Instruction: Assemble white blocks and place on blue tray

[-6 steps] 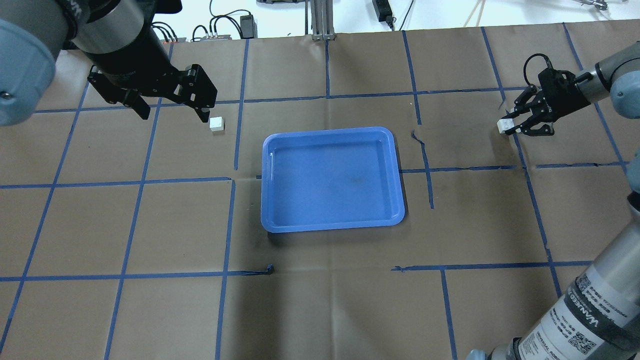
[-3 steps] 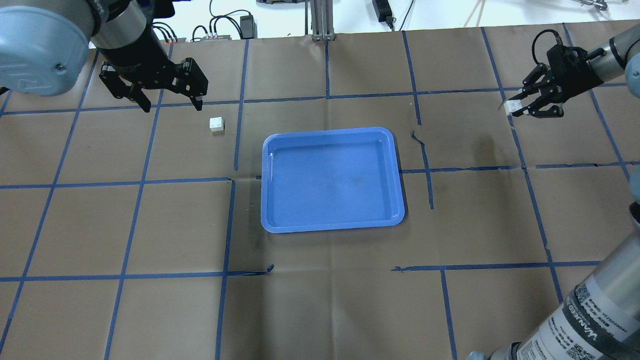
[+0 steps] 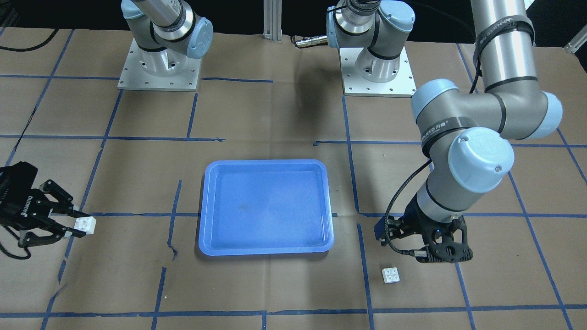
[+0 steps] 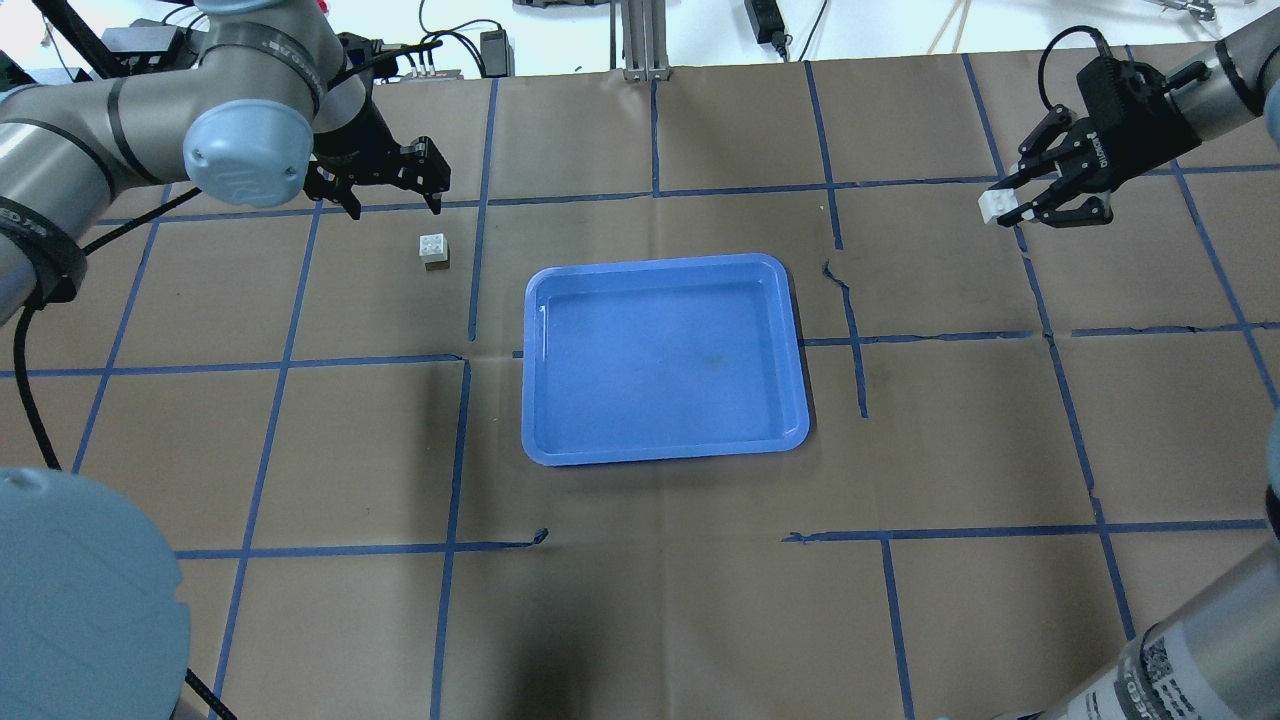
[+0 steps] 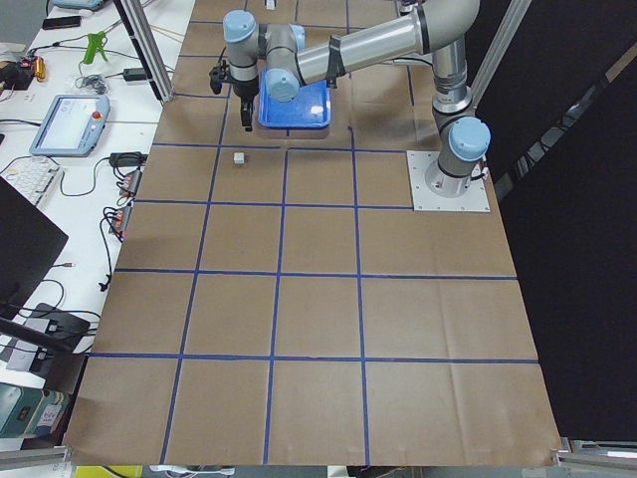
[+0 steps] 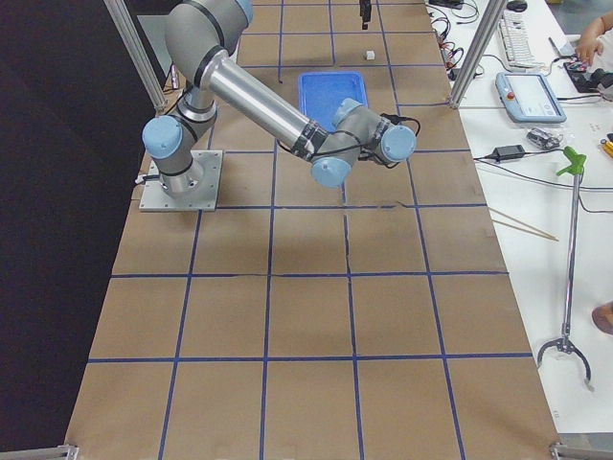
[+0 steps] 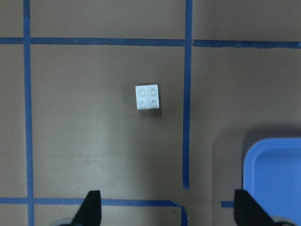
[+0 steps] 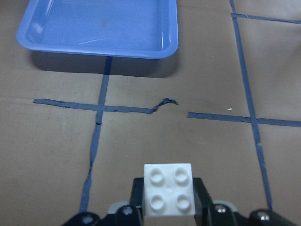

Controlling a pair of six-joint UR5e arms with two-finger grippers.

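Next, my left gripper picks up the one white block by its sides to assemble it with the other white block (image 3: 85, 225).
One white block (image 4: 433, 249) sits stud-up on the paper left of the blue tray (image 4: 660, 400); it also shows in the left wrist view (image 7: 147, 96) and the front view (image 3: 391, 275). My left gripper (image 4: 393, 203) is open and empty, hovering just beyond this block, its fingertips (image 7: 91, 207) wide apart. My right gripper (image 4: 1008, 207) is shut on the second white block (image 4: 993, 206), held above the table far right of the tray. That block shows its studs in the right wrist view (image 8: 168, 189) and a smooth face in the front view (image 3: 85, 224).
The tray (image 3: 266, 206) is empty and lies mid-table on brown paper with blue tape lines. Torn tape ends (image 4: 838, 275) lie right of the tray. Two arm bases (image 3: 158, 68) stand at the robot's side. Cables and gear sit beyond the far table edge.
My right gripper rose and moved toward the far edge with its block. My left arm swung round; its gripper came well down, beyond the lying block. That block has not moved.
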